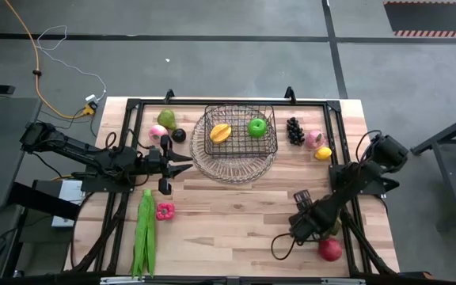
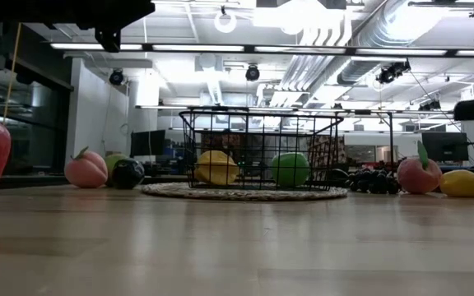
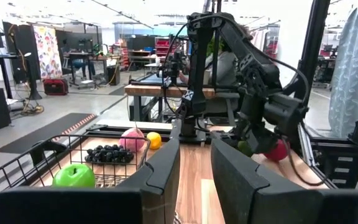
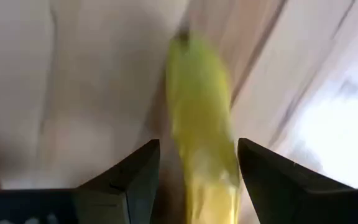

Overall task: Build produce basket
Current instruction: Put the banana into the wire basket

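The banana should next be grabbed by its dark-tipped end [image 4: 196, 93] with my right gripper, so that I can add the banana to the basket.
The wire-mesh basket [image 1: 236, 142] stands at the table's far middle. It holds a yellow fruit [image 1: 221, 132] and a green apple [image 1: 256, 127]. My left gripper [image 1: 184, 162] is nearly shut and empty, level, just left of the basket, whose rim also shows in the left wrist view [image 3: 73, 146]. My right gripper [image 1: 298, 229] is low over the near right of the table. It is open, with one finger on either side of a yellow-green banana [image 4: 201, 112] that lies on the wood. The gripper hides the banana in the high view.
Long green pods [image 1: 144, 233] and a pink piece [image 1: 165, 210] lie near left. A red apple [image 1: 330, 249] sits near right. A peach [image 1: 158, 133], a pear [image 1: 167, 119] and a dark fruit [image 1: 179, 135] lie far left. Grapes [image 1: 294, 131], a peach [image 1: 314, 139] and a lemon [image 1: 323, 153] lie far right.
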Robot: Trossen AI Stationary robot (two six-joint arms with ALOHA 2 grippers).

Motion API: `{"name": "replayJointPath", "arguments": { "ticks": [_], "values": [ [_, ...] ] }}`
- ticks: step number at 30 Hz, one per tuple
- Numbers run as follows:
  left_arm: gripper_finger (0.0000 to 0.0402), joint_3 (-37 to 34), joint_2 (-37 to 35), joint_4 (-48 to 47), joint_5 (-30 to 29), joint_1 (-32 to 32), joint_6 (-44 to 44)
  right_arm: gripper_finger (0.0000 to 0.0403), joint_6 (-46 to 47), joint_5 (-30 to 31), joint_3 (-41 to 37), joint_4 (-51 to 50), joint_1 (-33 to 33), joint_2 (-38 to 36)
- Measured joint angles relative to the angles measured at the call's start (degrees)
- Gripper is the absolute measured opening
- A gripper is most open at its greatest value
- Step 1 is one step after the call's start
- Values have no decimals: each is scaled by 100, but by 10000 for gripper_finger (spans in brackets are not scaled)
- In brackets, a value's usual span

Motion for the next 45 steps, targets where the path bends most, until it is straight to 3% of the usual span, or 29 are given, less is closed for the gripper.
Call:
{"name": "replayJointPath", "arguments": {
  "ticks": [12,16,22,30,34,38,41,45],
  "values": [
    [83,0,0,-55,-24,0,0,204,-953,662,-19,14,-178,227],
    [83,0,0,-55,-24,0,5,167,-1124,990,-24,63,-369,233],
    [83,0,0,-54,-24,0,149,67,-1508,1816,-30,-2,-751,193],
    [83,0,0,-53,-24,0,148,64,-1837,2885,201,335,-1535,-802],
    [83,0,0,-55,-24,0,146,64,-2143,3078,-144,2165,-1828,-1819],
    [83,0,0,-50,-24,0,149,64,-3208,2651,-1015,5260,-2021,-2558],
    [83,0,0,-51,-24,0,182,64,-3948,2397,-1654,7360,-2263,-2789],
    [83,0,0,-49,-24,0,424,63,-4405,2351,-2164,9377,-2676,-2810]
  ]
}}
